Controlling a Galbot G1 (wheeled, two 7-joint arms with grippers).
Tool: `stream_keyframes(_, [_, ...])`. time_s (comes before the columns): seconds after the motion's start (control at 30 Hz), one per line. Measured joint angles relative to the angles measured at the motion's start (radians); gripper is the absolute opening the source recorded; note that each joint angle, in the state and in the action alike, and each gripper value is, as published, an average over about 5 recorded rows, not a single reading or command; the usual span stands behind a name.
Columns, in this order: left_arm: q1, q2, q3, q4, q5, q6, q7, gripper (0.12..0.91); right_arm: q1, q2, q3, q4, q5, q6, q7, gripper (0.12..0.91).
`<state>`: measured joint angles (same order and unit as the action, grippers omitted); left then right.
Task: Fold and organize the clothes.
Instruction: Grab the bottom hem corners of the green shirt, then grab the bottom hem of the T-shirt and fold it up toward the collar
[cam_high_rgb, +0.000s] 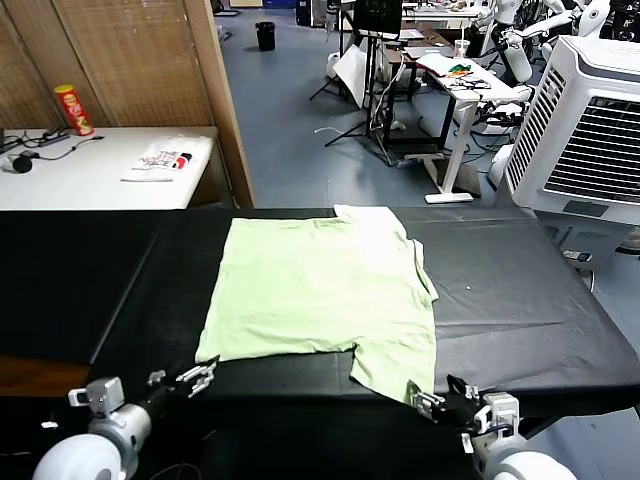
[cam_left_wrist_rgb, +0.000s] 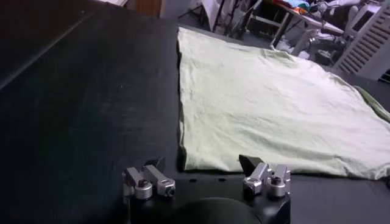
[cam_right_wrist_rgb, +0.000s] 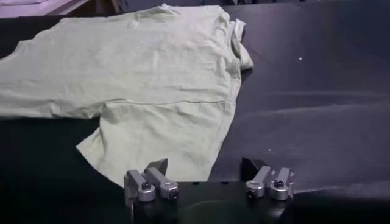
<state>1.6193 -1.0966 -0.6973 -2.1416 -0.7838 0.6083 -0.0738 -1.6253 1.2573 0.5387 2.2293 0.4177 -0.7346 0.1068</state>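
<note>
My right gripper grabs the sleeve's cuff (cam_high_rgb: 383, 389) next, to fold the T-shirt's sleeve over its body (cam_high_rgb: 310, 285).
The pale green T-shirt (cam_high_rgb: 320, 295) lies flat on the black table (cam_high_rgb: 520, 290), with its collar (cam_high_rgb: 420, 255) toward the right and one sleeve (cam_high_rgb: 395, 365) reaching the front edge. My left gripper (cam_high_rgb: 197, 378) stands open just short of the shirt's near left corner, holding nothing. In the left wrist view that corner of the shirt (cam_left_wrist_rgb: 268, 109) lies right before the open left gripper (cam_left_wrist_rgb: 203, 164). My right gripper (cam_high_rgb: 432, 400) is open at the tip of the sleeve. The right wrist view shows the shirt's sleeve (cam_right_wrist_rgb: 164, 140) just ahead of the empty right gripper (cam_right_wrist_rgb: 205, 164).
A white side table (cam_high_rgb: 80, 180) at the back left carries a red chip can (cam_high_rgb: 74, 108) and a white red-printed folded item (cam_high_rgb: 165, 160). A wooden partition (cam_high_rgb: 225, 100) stands behind the table. A white air cooler (cam_high_rgb: 585, 120) stands at the right.
</note>
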Motion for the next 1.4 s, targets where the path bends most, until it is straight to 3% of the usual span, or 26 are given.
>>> stream_keyframes(0.1, [-0.003,-0.003,0.003,0.001,0.011,-0.007,-0.001,0.798,-0.001,0.006,-0.003,-0.002,-0.001,0.000,0.003,0.583])
stream_keyframes(0.27, [-0.011,-0.007,0.010,0.010,0.028,-0.023,-0.008,0.793,-0.009,0.015,-0.006,-0.004,-0.008,0.001,0.007,0.330])
stream_keyframes(0.33, [-0.014,-0.008,0.012,0.017,0.031,-0.026,-0.010,0.751,-0.013,0.018,-0.008,-0.004,-0.013,0.001,0.008,0.225])
stream_keyframes(0.43, [-0.012,-0.011,0.016,0.022,0.035,-0.029,-0.009,0.610,-0.019,0.023,-0.009,-0.002,-0.019,0.001,0.007,0.135])
stream_keyframes(0.6, [-0.010,-0.016,0.025,0.025,0.053,-0.033,-0.005,0.325,-0.038,0.031,-0.001,0.018,-0.028,0.000,0.010,0.122])
stream_keyframes(0.73, [-0.006,-0.021,0.027,0.023,0.060,-0.038,-0.007,0.152,-0.071,0.042,0.016,0.055,-0.036,-0.003,0.011,0.122])
stream_keyframes(1.07, [0.089,-0.051,0.001,-0.068,0.072,-0.050,-0.035,0.125,-0.170,0.040,0.053,0.154,-0.058,-0.004,0.007,0.122])
stream_keyframes(1.2, [0.147,-0.060,-0.009,-0.117,0.077,-0.065,-0.035,0.125,-0.148,0.025,0.069,0.141,-0.058,0.002,-0.021,0.122])
stream_keyframes(1.4, [0.142,-0.087,-0.013,-0.138,0.092,-0.111,-0.037,0.125,-0.044,-0.018,0.073,0.042,-0.050,0.158,-0.098,0.122])
